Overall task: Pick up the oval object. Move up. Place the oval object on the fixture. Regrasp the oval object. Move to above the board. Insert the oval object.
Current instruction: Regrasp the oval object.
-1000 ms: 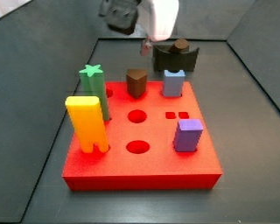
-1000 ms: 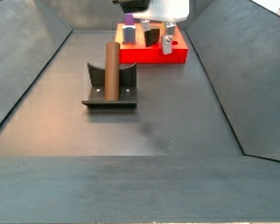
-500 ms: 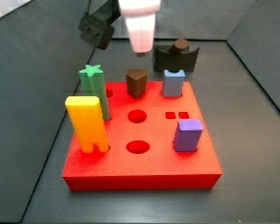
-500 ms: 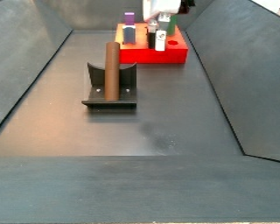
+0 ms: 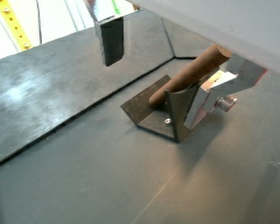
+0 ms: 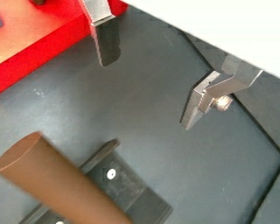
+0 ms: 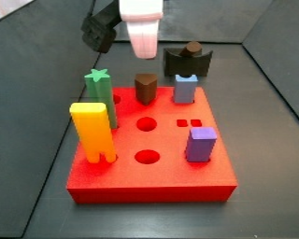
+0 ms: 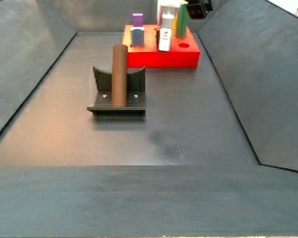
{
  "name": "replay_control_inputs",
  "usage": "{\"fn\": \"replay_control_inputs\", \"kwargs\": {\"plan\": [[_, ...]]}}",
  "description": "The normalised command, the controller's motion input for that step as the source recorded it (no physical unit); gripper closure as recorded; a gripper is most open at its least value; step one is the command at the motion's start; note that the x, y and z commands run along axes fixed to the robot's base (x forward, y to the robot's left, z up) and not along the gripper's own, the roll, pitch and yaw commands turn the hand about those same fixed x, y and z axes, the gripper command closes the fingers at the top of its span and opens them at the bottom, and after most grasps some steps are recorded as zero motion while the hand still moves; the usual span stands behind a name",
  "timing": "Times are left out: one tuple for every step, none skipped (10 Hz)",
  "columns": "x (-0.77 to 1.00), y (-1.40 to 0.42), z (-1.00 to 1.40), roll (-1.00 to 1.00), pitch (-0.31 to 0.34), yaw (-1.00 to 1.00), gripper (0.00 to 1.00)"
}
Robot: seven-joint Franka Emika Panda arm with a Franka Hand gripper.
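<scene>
I need to grip the brown rod (image 5: 189, 74) with my gripper next by its top end (image 5: 220, 56), to insert the rod into the board.
The oval object is a brown rod (image 8: 116, 67) leaning upright in the dark fixture (image 8: 116, 100) on the floor. In a side view only its top (image 7: 191, 46) shows above the fixture (image 7: 187, 65), behind the red board (image 7: 152, 182). My gripper (image 7: 142, 42) hangs in the air over the board's back edge, left of the fixture. In both wrist views the gripper (image 5: 159, 68) (image 6: 154, 68) is open with nothing between the fingers. The rod (image 5: 189, 74) (image 6: 49, 179) lies below and off to one side.
The red board carries a yellow piece (image 7: 90, 131), a green star piece (image 7: 98, 89), a brown block (image 7: 145, 90), a light blue piece (image 7: 186, 89) and a purple block (image 7: 201, 144). Two round holes (image 7: 147, 123) are open. Sloped grey walls enclose the floor.
My gripper has turned in place, still open and empty. The rod and the fixture have not moved.
</scene>
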Motion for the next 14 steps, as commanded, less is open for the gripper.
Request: {"fn": "replay_control_inputs", "kwargs": {"plan": [[1.0, -0.01, -0.03, 0.15, 0.218, -0.01, 0.0], [1.0, -0.02, -0.02, 0.13, 0.198, 0.04, 0.0], [1.0, -0.02, -0.02, 0.11, 0.181, 0.06, 0.0], [1.0, -0.02, -0.02, 0.09, 0.164, 0.07, 0.0], [1.0, -0.02, -0.02, 0.08, 0.153, 0.07, 0.0], [1.0, -0.03, -0.02, 0.07, 0.142, 0.07, 0.0], [1.0, -0.03, -0.02, 0.06, 0.134, 0.07, 0.0], [1.0, -0.03, -0.02, 0.06, 0.135, 0.06, 0.0], [0.95, -0.03, -0.02, 0.06, 0.131, 0.06, 0.0], [0.83, -0.03, -0.01, 0.06, 0.132, 0.05, 0.0], [0.75, -0.03, -0.02, 0.06, 0.133, 0.05, 0.0], [0.64, -0.02, -0.01, 0.06, 0.134, 0.05, 0.0], [0.59, -0.02, -0.01, 0.07, 0.137, 0.05, 0.0], [0.49, -0.03, -0.02, 0.07, 0.142, 0.05, 0.0]]}}
